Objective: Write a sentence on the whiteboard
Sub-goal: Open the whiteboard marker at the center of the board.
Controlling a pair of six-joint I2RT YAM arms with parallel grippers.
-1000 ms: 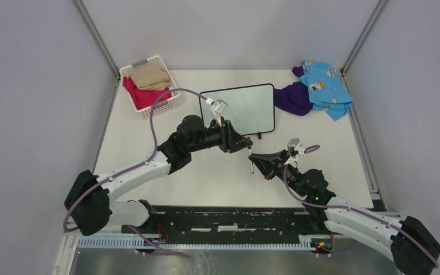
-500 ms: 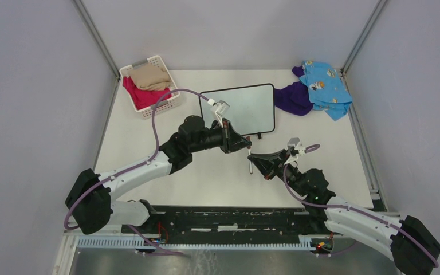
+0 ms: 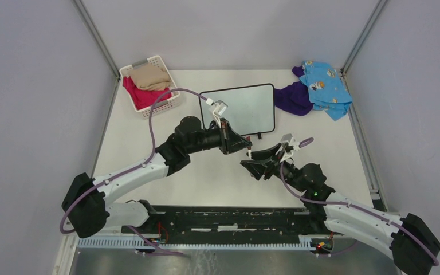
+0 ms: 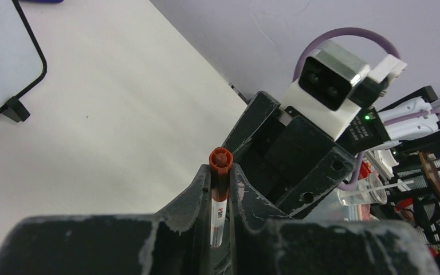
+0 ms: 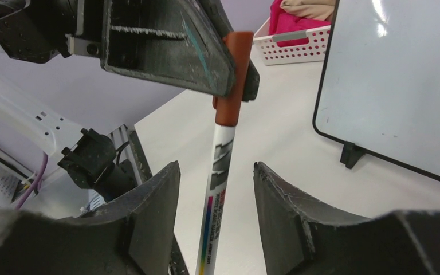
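The marker needs its cap pulled off for writing, so my right gripper will next grab the marker by its white body, below the red-brown cap (image 3: 250,153) (image 5: 217,184).
The whiteboard (image 3: 243,109) lies at the back middle of the table; its face looks blank and no sentence is in view on it. A white marker with a red-brown cap (image 4: 220,189) hangs between the two arms in front of the board. My left gripper (image 3: 245,148) is shut on the cap end (image 5: 232,74) of this marker. My right gripper (image 5: 216,172) is open, its fingers (image 5: 154,200) standing on either side of the marker's barrel without touching it. In the right wrist view the whiteboard (image 5: 395,74) shows with one black foot.
A white basket (image 3: 149,86) with beige and pink cloth stands at the back left. A purple cloth (image 3: 292,97) and a blue patterned cloth (image 3: 325,86) lie at the back right, beside the board. Grey walls close in the table.
My left gripper closed on the marker's cap. My right gripper, shut on the barrel before, has opened and let go, and shifted slightly left.
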